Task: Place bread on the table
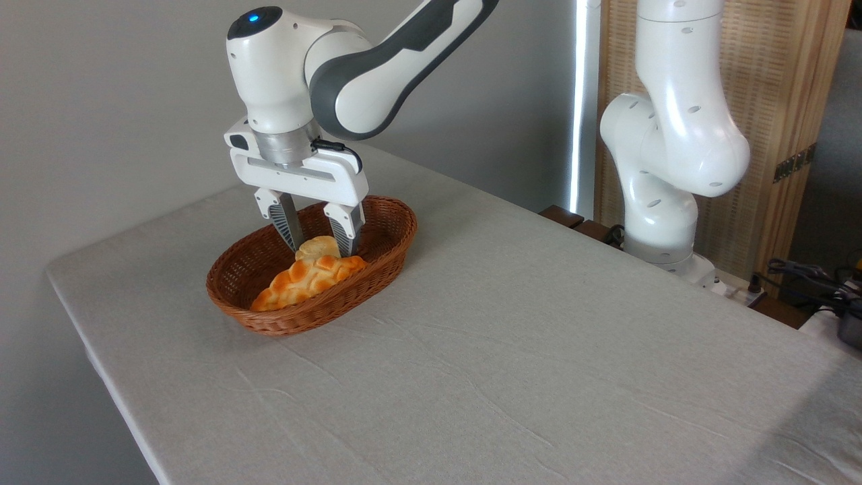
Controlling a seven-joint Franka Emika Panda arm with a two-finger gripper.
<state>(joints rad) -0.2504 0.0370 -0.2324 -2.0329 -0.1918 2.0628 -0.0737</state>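
My gripper is going to grab the small pale bun around its rounded body (317,247) next, so it can put bread on the tabletop.
The bread (317,247), a small pale-tan bun, lies in a brown wicker basket (384,232) on the grey-beige table (512,350). Only its top shows, behind an orange braided loaf (303,277). My gripper (320,252) points straight down into the basket, open, with one finger on each side of the bun. The fingertips reach down to the bun's level; whether they touch it I cannot tell.
The basket stands at the table's far left, near the back edge. The arm's white base (663,175) rises beyond the table's right rear edge. Cables and dark items (818,286) lie at the far right. A wooden screen (774,101) stands behind.
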